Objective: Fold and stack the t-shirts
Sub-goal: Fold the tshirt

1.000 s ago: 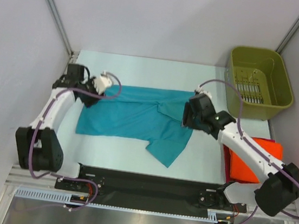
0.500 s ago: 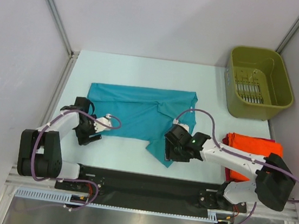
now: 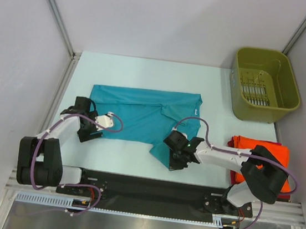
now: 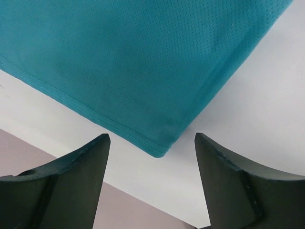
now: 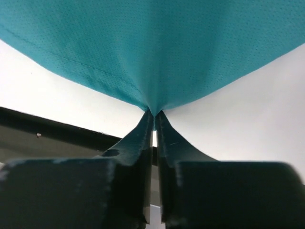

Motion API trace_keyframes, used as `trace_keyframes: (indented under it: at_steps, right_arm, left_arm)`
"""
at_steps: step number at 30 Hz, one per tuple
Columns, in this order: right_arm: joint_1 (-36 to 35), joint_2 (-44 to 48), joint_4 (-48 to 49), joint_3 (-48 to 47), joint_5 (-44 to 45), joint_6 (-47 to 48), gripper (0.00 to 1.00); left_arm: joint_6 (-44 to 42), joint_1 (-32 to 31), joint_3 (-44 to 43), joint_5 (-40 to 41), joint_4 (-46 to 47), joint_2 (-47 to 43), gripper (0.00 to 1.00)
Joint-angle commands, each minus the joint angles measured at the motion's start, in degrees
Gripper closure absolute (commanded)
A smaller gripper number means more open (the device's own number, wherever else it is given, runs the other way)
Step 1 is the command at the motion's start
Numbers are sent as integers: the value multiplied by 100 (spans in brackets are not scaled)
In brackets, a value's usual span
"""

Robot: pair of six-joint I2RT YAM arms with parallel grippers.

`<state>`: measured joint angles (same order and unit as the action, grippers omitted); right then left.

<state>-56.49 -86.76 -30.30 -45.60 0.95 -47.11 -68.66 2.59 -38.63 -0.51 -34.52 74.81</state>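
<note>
My left gripper grabs the teal t-shirt [image 3: 141, 116] by its near hemmed corner [image 3: 96, 135] next, opposite the held sleeve tip, to fold the shirt lengthwise.
A teal t-shirt [image 3: 141, 116] lies on the white table with its far side folded over, one sleeve pointing toward the near edge. My right gripper [image 3: 175, 161] is shut on that sleeve's tip; in the right wrist view the cloth [image 5: 157, 52] bunches to a point between the closed gripper [image 5: 153, 113]. My left gripper [image 3: 89, 134] sits at the shirt's near left corner, open. In the left wrist view the hemmed corner [image 4: 159, 150] lies flat just ahead of the open gripper [image 4: 151, 138], with both fingers apart from it. An orange-red t-shirt [image 3: 265, 153] lies folded at the right, partly under my right arm.
An olive-green plastic bin [image 3: 266, 78] stands at the far right corner. Grey walls close in the table on the left, back and right. A black rail [image 3: 149, 187] with the arm bases runs along the near edge.
Both arms have come from the shirt's far side to its near side. The right gripper was open and has now shut on the sleeve tip. The left gripper opened wider at the near left corner.
</note>
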Motion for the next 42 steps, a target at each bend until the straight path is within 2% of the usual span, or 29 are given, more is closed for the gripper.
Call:
trace_keyframes:
  at_steps: [1, 3, 5, 9, 12, 13, 15, 16, 18, 19, 24, 29, 36, 40, 42]
  right_arm:
    - [6, -61, -28, 52, 150, -44, 95]
    - [15, 193, -107, 60, 238, -87, 100]
    - [67, 361, -204, 87, 353, -114, 100]
    - [243, 607, -221, 253, 309, -149, 100]
    - [322, 827, -204, 377, 344, -175, 100]
    - [340, 914, -230, 386, 353, -158, 100]
    - [436, 1029, -283, 377, 362, -114, 100]
    - [481, 1160, -361, 368, 345, -105, 100]
    - [560, 1310, -450, 307, 336, -26, 100]
    - [656, 1398, -537, 263, 353, 9, 100]
    - [1341, 1671, -617, -228, 223, 552, 100]
    - [2552, 1198, -319, -887, 116, 1598, 100]
    - [3547, -585, 402, -2486, -42, 2750, 100]
    - [3697, -2006, 474, -3602, -174, 3199, 100]
    - [3750, -2413, 281, -4279, -209, 3313, 100]
  left_arm:
    - [-235, 14, 5, -45, 244, 25, 22]
    - [-279, 14, -57, -247, 288, 52, 22]
    - [-402, -22, -5, -361, 402, 104, 22]
    - [-631, -118, 242, 14, 842, 464, 26]
    - [-640, -101, 277, 199, 842, 702, 40]
    - [-587, -101, 286, 209, 877, 728, 50]
    - [-464, -101, 190, 192, 851, 764, 64]
    - [-307, -101, 102, 96, 720, 755, 80]
    - [-113, -101, -258, -176, 237, 685, 97]
    - [10, -92, -372, -308, 105, 641, 100]
    - [239, -101, -1057, -809, -511, 438, 100]
    - [476, -101, -1998, -793, -679, 1079, 100]
    - [626, -4, -3299, -687, -723, 2318, 100]
    - [705, 5, -3974, -582, -582, 2889, 100]
    - [758, 5, -4187, -564, -626, 3196, 100]
